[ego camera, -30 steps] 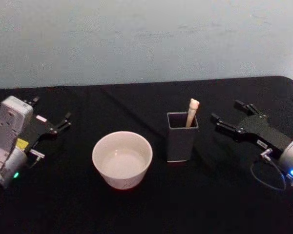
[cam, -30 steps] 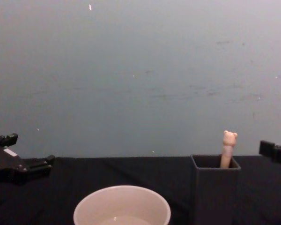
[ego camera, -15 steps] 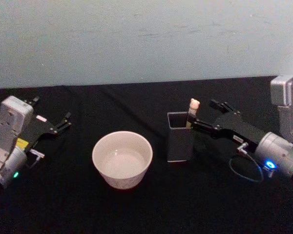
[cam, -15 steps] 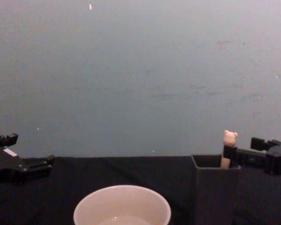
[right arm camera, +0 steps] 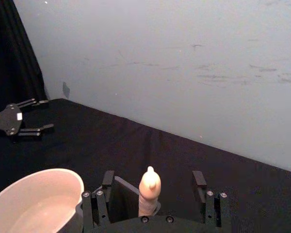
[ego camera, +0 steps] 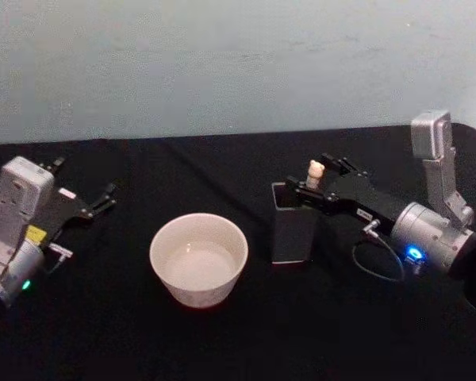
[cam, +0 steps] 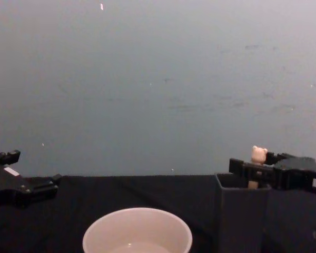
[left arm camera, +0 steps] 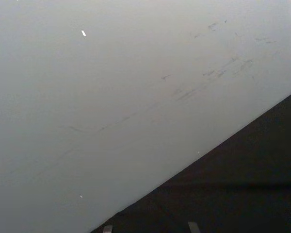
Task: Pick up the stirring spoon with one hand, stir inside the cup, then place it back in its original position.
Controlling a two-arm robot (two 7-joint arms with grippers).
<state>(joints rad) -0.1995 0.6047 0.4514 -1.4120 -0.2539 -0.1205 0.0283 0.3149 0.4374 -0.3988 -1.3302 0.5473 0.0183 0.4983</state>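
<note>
The holder's sides close around the lower part of the stirring spoon, so my right gripper should next grab the spoon by the beige handle under the bear head (cam: 259, 154).
The stirring spoon (ego camera: 315, 170) stands in the dark grey square holder (ego camera: 291, 225), its original position, with the beige handle and bear head (cam: 259, 154) sticking out above the rim. My right gripper (ego camera: 316, 179) is open, level with the holder's top. Its fingers (right arm camera: 108, 180) straddle the spoon handle (right arm camera: 149, 191) with a gap on each side. The cream-white cup (ego camera: 198, 258) sits to the left of the holder, apart from it. My left gripper (ego camera: 83, 183) rests open at the table's left side, far from the cup.
A black cloth covers the table (ego camera: 222, 341) up to a pale wall. The right arm's grey body (ego camera: 432, 230) lies low over the table to the right of the holder. Room is free in front of the cup and between the cup and the left arm.
My right gripper has moved left from the table's right side to the holder, and its open fingers now sit around the spoon handle. The left arm, cup and holder have stayed put.
</note>
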